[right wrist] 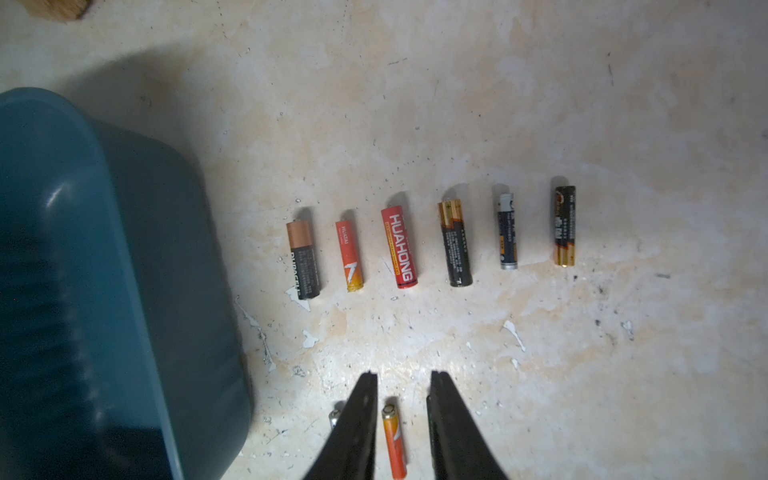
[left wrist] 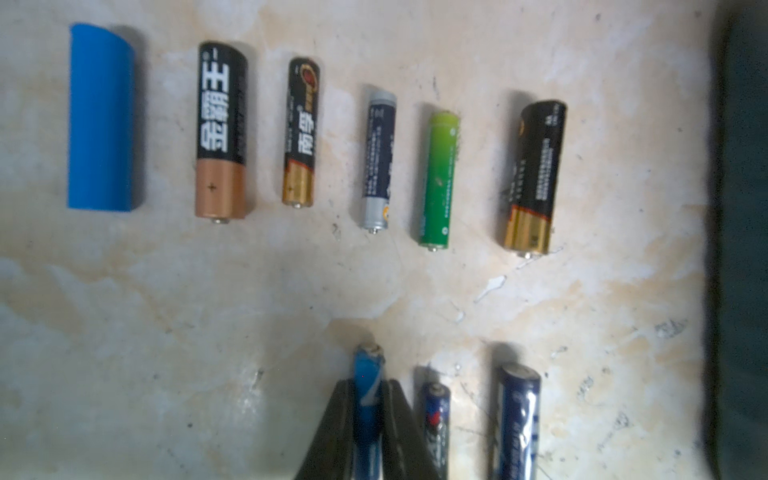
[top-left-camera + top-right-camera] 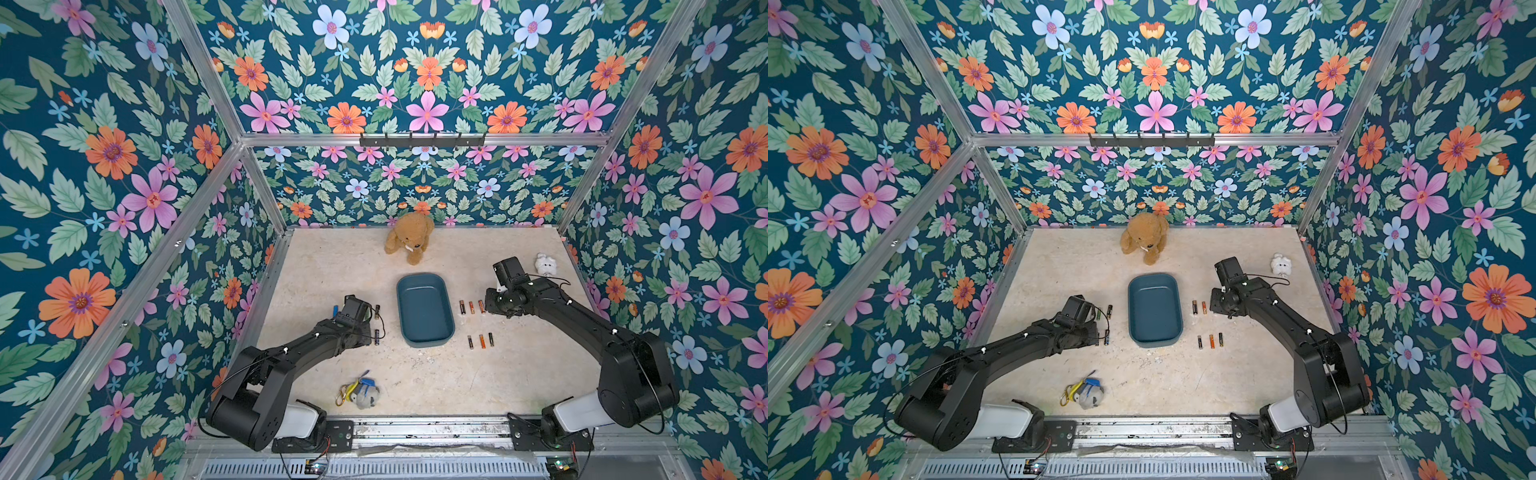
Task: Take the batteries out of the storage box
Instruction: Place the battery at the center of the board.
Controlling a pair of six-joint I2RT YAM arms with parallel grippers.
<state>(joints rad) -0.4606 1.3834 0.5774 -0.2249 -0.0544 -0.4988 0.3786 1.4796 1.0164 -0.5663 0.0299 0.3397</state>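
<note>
My left gripper can open now: the thin blue battery is low over flat, empty table beside the dark blue batteries.
The teal storage box (image 3: 424, 309) sits mid-table and looks empty in both top views. Batteries lie on the table on both sides of it. Left of the box, a row of several batteries (image 2: 220, 129) lies ahead of my left gripper (image 2: 368, 382), which is shut on a thin blue battery (image 2: 368, 370) held low over the table, next to two dark blue batteries (image 2: 517, 415). Right of the box, my right gripper (image 1: 403, 376) stands open, high above the table, with an orange battery (image 1: 394, 440) lying well below it. A row of several more batteries (image 1: 399, 249) lies ahead of it.
A brown teddy bear (image 3: 409, 239) sits at the back wall behind the box. A small white toy (image 3: 545, 264) is at the back right. A keychain bundle with a yellow carabiner (image 3: 359, 392) lies near the front edge. Flowered walls close three sides.
</note>
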